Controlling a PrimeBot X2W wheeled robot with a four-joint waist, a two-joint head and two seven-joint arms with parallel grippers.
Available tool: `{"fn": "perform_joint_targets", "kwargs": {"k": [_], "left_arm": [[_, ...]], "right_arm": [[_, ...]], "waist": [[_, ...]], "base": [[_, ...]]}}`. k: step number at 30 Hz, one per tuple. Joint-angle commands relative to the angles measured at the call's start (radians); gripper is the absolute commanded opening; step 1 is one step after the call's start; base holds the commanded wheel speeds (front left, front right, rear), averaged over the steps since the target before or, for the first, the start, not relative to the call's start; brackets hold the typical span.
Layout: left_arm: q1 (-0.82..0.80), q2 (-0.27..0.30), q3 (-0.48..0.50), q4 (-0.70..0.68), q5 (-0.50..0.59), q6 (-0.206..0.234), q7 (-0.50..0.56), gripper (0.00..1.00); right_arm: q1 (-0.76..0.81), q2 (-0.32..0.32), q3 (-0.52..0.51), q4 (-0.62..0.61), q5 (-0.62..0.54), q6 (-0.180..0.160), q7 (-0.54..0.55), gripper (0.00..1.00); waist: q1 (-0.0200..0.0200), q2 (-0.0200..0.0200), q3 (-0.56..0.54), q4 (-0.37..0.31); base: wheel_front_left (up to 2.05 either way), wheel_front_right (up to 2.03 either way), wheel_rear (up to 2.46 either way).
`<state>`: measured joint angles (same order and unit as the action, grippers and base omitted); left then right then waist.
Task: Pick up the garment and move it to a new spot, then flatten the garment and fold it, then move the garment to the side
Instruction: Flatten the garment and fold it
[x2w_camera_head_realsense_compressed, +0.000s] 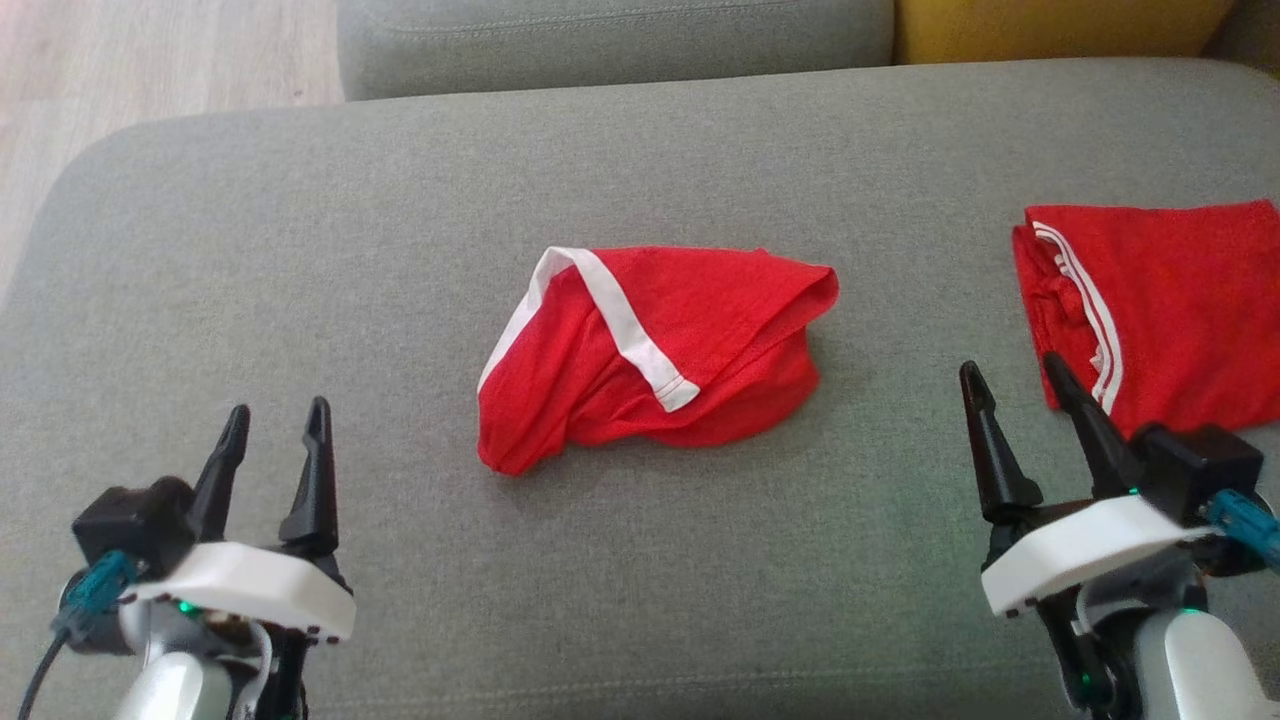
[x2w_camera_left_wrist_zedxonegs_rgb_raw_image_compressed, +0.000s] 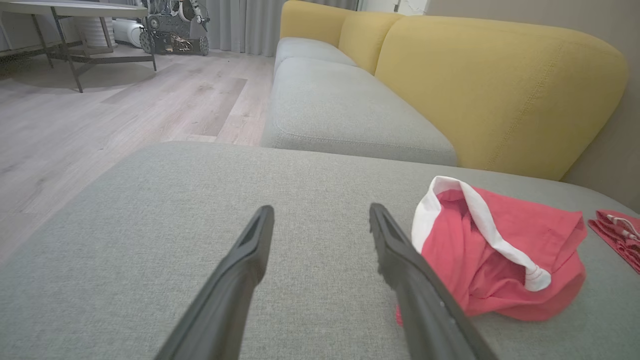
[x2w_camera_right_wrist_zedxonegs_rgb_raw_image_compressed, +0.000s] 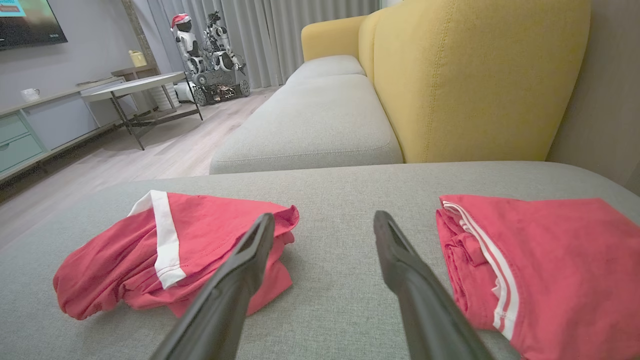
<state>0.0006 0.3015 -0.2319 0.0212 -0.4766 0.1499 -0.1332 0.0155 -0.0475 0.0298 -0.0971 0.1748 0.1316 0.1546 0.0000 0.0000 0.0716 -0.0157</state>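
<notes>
My right gripper pinches the garment by the stitched end of its white band (x2w_camera_head_realsense_compressed: 677, 392) (x2w_camera_right_wrist_zedxonegs_rgb_raw_image_compressed: 171, 276) next, since that end lies exposed on top of the heap.
A crumpled red garment (x2w_camera_head_realsense_compressed: 660, 350) with a white band lies in a heap at the middle of the grey cushion; it also shows at the right of the left wrist view (x2w_camera_left_wrist_zedxonegs_rgb_raw_image_compressed: 500, 255) and at the left of the right wrist view (x2w_camera_right_wrist_zedxonegs_rgb_raw_image_compressed: 165, 250). My left gripper (x2w_camera_head_realsense_compressed: 277, 422) hovers open at the lower left, well short of the garment, its fingers (x2w_camera_left_wrist_zedxonegs_rgb_raw_image_compressed: 240, 280) empty. My right gripper (x2w_camera_head_realsense_compressed: 1012, 372) stands open at the lower right, between the heap and a second red piece, its fingers (x2w_camera_right_wrist_zedxonegs_rgb_raw_image_compressed: 410, 280) holding nothing.
A folded red garment with thin white stripes (x2w_camera_head_realsense_compressed: 1150, 300) lies at the cushion's right edge (x2w_camera_right_wrist_zedxonegs_rgb_raw_image_compressed: 540, 265). Yellow backrests (x2w_camera_left_wrist_zedxonegs_rgb_raw_image_compressed: 500, 85) and more grey seat cushions (x2w_camera_head_realsense_compressed: 610, 40) stand beyond. Wooden floor (x2w_camera_left_wrist_zedxonegs_rgb_raw_image_compressed: 100, 120) lies to the left, with a table and a parked robot (x2w_camera_right_wrist_zedxonegs_rgb_raw_image_compressed: 210, 55) far off.
</notes>
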Motion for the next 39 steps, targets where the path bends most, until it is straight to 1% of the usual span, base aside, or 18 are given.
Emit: {"fn": "perform_joint_targets", "kwargs": {"k": [1, 9, 12, 14, 21, 24, 25, 29, 32, 34, 35, 39], "left_arm": [[-0.025, 0.027, 0.035, -0.040, 0.008, 0.004, -0.002, 1.00], [-0.033, 0.027, 0.021, -0.048, 0.009, 0.004, 0.003, 1.00], [-0.053, 0.025, 0.009, -0.051, 0.013, -0.002, 0.003, 1.00], [-0.068, 0.023, 0.001, -0.053, 0.016, -0.007, 0.002, 1.00], [-0.124, 0.009, -0.027, -0.027, 0.021, -0.030, -0.015, 1.00], [-0.144, -0.001, -0.036, -0.003, 0.022, -0.035, -0.024, 1.00], [-0.157, -0.006, -0.041, 0.012, 0.024, -0.037, -0.033, 1.00], [-0.173, -0.014, -0.048, 0.034, 0.025, -0.041, -0.048, 1.00], [-0.184, -0.019, -0.050, 0.045, 0.024, -0.044, -0.056, 1.00], [-0.189, -0.020, -0.050, 0.053, 0.022, -0.046, -0.060, 1.00], [-0.191, -0.021, -0.050, 0.055, 0.021, -0.046, -0.063, 1.00], [-0.195, -0.021, -0.047, 0.062, 0.019, -0.045, -0.072, 1.00]], "right_arm": [[-0.023, -0.003, 0.027, -0.038, -0.005, -0.001, 0.001, 1.00], [-0.032, -0.003, 0.026, -0.040, -0.015, -0.001, 0.004, 1.00], [-0.060, -0.013, 0.054, -0.025, -0.029, -0.001, 0.011, 1.00], [-0.091, -0.025, 0.092, 0.001, -0.035, -0.001, 0.017, 1.00], [-0.229, -0.041, 0.289, 0.181, -0.020, -0.001, 0.016, 1.00], [-0.290, -0.036, 0.357, 0.276, -0.016, -0.001, 0.009, 1.00], [-0.329, -0.034, 0.389, 0.346, -0.035, -0.001, 0.010, 1.00], [-0.389, -0.027, 0.415, 0.460, -0.075, -0.001, -0.001, 1.00], [-0.424, -0.020, 0.411, 0.527, -0.096, -0.001, -0.021, 1.00], [-0.439, -0.016, 0.401, 0.556, -0.100, -0.001, -0.039, 0.15], [-0.444, -0.014, 0.393, 0.564, -0.098, -0.001, -0.050, 0.00], [-0.448, -0.009, 0.363, 0.556, -0.085, -0.001, -0.088, 0.00]], "waist": [[0.0000, 0.0000, 0.000, 0.000], [0.0000, 0.0000, 0.011, 0.009], [0.0000, 0.0000, 0.028, 0.029], [0.0000, 0.0000, 0.041, 0.047], [0.0000, 0.0000, 0.082, 0.123], [0.0000, 0.0000, 0.098, 0.149], [0.0000, 0.0000, 0.109, 0.161], [0.0000, 0.0000, 0.126, 0.174], [0.0000, 0.0000, 0.138, 0.176], [0.0000, 0.0000, 0.142, 0.175], [0.0000, 0.0000, 0.143, 0.174], [0.0000, 0.0000, 0.143, 0.161]], "base": [[0.00, 0.00, 0.00], [0.00, 0.00, 0.00], [0.00, 0.00, 0.00], [0.00, 0.00, 0.00], [0.00, 0.00, 0.00], [0.00, 0.00, 0.00], [0.00, 0.00, 0.00], [0.00, 0.00, 0.00], [0.00, 0.00, 0.00], [0.00, 0.00, 0.00], [0.00, 0.00, 0.00], [0.00, 0.00, 0.00]]}}
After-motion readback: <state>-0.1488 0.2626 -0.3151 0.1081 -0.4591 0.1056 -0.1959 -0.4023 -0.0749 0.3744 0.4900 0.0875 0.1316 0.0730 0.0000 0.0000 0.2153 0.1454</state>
